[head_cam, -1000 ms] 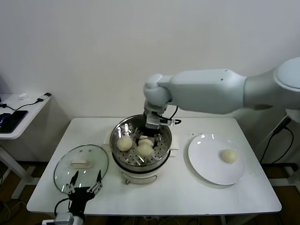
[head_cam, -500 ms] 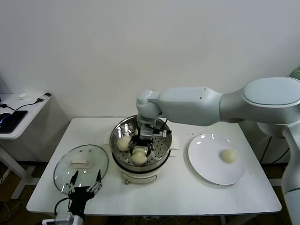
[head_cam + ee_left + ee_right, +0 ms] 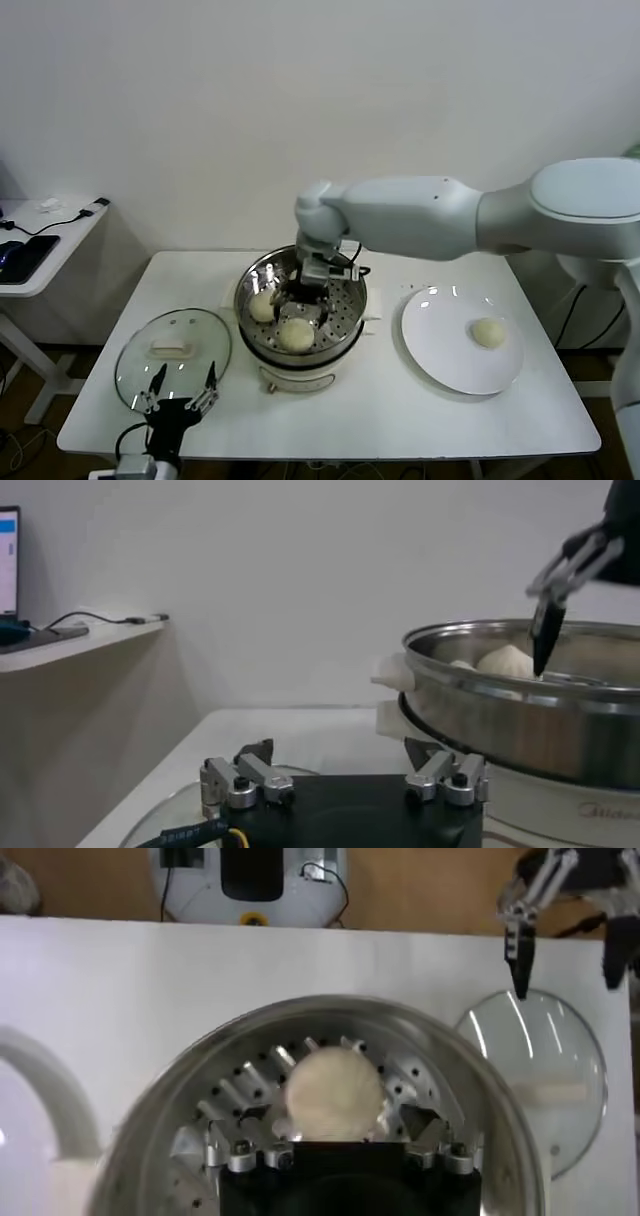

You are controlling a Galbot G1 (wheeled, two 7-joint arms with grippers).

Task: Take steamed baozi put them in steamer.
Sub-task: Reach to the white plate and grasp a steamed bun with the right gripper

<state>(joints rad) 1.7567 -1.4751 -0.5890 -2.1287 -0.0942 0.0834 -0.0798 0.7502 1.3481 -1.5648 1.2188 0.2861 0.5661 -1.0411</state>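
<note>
The baozi on the white plate needs to go in the steamer, so my right gripper will grab it by its rounded sides next.
The steel steamer (image 3: 345,272) stands mid-table on its cream base. Two baozi show inside it in the head view: one on the left (image 3: 263,305) and one at the front (image 3: 296,335). A further baozi (image 3: 487,332) lies on the white plate (image 3: 440,350). My right gripper (image 3: 303,300) hangs open inside the pot just above the front baozi (image 3: 335,1093), with its fingers spread either side of it and clear of it. The gripper hides the tray behind it. My left gripper (image 3: 180,385) is open and empty over the near edge of the glass lid (image 3: 172,355).
The steamer rim (image 3: 500,640) rises close beside my left gripper (image 3: 338,752). The glass lid (image 3: 545,1078) lies flat at the table's front left. A side table (image 3: 40,235) with cables stands off to the left. Bare table lies in front of the steamer and plate.
My right gripper brought a baozi down into the front of the steamer, opened, and lifted slightly off it. The left arm has not moved.
</note>
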